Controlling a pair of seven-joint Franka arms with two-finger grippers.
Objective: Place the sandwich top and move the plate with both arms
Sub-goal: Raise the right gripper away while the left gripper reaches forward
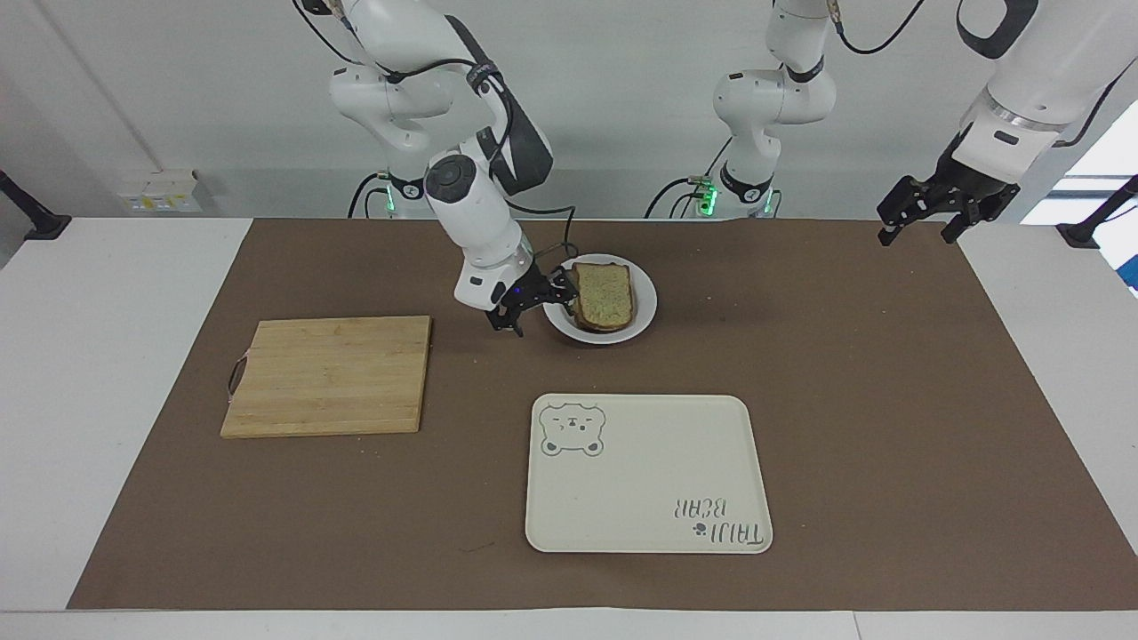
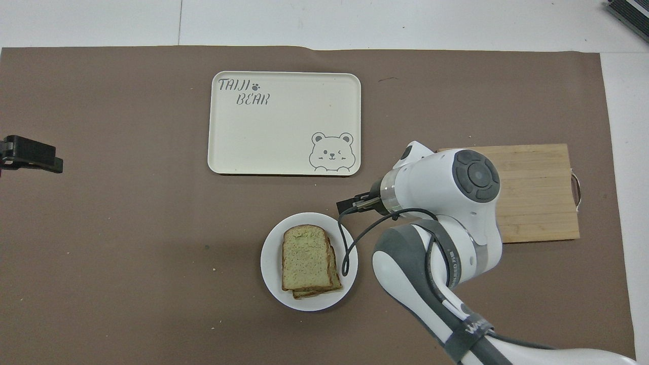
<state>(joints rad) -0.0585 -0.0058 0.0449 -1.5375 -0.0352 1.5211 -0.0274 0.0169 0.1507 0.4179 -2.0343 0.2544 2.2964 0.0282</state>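
Observation:
The white plate needs to be grabbed by its rim [image 2: 265, 267] next with my left gripper, to bring the stacked bread onto the cream tray [image 2: 284, 123].
The sandwich top [image 1: 605, 292] lies flat on a stack of bread on the small white plate [image 1: 645, 309], and shows in the overhead view [image 2: 305, 257] on the plate [image 2: 270, 263]. My right gripper [image 1: 537, 306] is open and empty, raised just beside the plate's rim, toward the right arm's end; it also shows in the overhead view [image 2: 349, 205]. My left gripper [image 1: 921, 215] waits open and empty, raised over the mat's edge at the left arm's end, and shows in the overhead view [image 2: 30, 154].
A cream tray with a bear drawing [image 1: 649, 533] lies farther from the robots than the plate. A wooden cutting board [image 1: 329, 375] lies toward the right arm's end of the table.

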